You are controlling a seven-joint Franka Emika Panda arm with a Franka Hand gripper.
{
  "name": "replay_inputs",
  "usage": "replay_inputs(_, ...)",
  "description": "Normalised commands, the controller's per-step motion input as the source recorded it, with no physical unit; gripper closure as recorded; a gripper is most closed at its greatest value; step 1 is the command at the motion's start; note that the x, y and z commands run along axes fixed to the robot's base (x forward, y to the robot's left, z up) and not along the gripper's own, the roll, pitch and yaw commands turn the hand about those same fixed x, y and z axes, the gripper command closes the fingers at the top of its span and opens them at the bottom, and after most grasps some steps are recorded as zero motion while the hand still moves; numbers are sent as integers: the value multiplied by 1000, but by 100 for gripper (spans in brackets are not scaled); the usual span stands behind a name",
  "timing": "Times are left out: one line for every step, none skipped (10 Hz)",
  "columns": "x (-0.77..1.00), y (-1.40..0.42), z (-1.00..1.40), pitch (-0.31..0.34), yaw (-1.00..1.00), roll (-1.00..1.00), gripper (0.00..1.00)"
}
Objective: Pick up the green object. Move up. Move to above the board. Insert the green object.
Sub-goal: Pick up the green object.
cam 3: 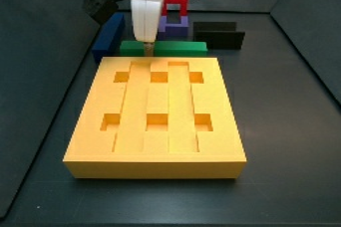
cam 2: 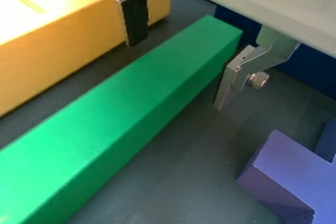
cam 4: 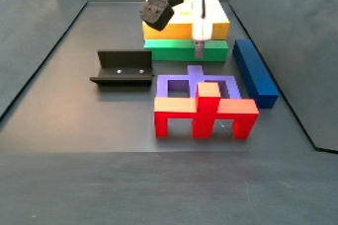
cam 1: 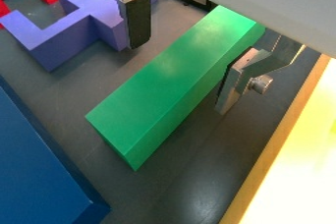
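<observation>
Next, my gripper takes hold of the green bar across its long sides to insert it into the board [cam 3: 158, 112] [cam 1: 292, 169].
The green object [cam 1: 171, 85] is a long green bar lying flat on the dark floor. It lies between the board [cam 3: 158, 112] and the purple block [cam 4: 255, 71]. It shows in both wrist views [cam 2: 125, 135] and both side views [cam 3: 163, 47] [cam 4: 185, 43]. My gripper [cam 1: 187, 56] is open and low over one end of the bar. One finger [cam 1: 136, 22] stands on each long side of the bar, and the other finger [cam 2: 234, 79] is close to its side face. I cannot tell whether the pads touch it. The gripper also shows in both side views [cam 3: 147, 42] [cam 4: 200, 37].
A purple block [cam 4: 199, 89] with red pieces [cam 4: 205, 118] stands beyond the green bar. The black fixture [cam 4: 123, 68] stands on the floor to the side. The board's yellow edge [cam 2: 53, 31] runs right along the green bar.
</observation>
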Motion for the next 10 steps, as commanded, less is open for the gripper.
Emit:
replay_inputs(0,6,-266,0,26,-81,0)
replay_inputs(0,0,-166,0,83,-60,0)
replay_inputs(0,0,-89,0,66,-50,0)
replay_inputs(0,0,0,0,0,0,0)
replay_inputs(0,0,0,0,0,0,100)
replay_inputs(0,0,0,0,0,0,100)
replay_inputs(0,0,0,0,0,0,100)
replay_inputs(0,0,0,0,0,0,100)
replay_inputs(0,0,0,0,0,0,100)
replay_inputs(0,0,0,0,0,0,100)
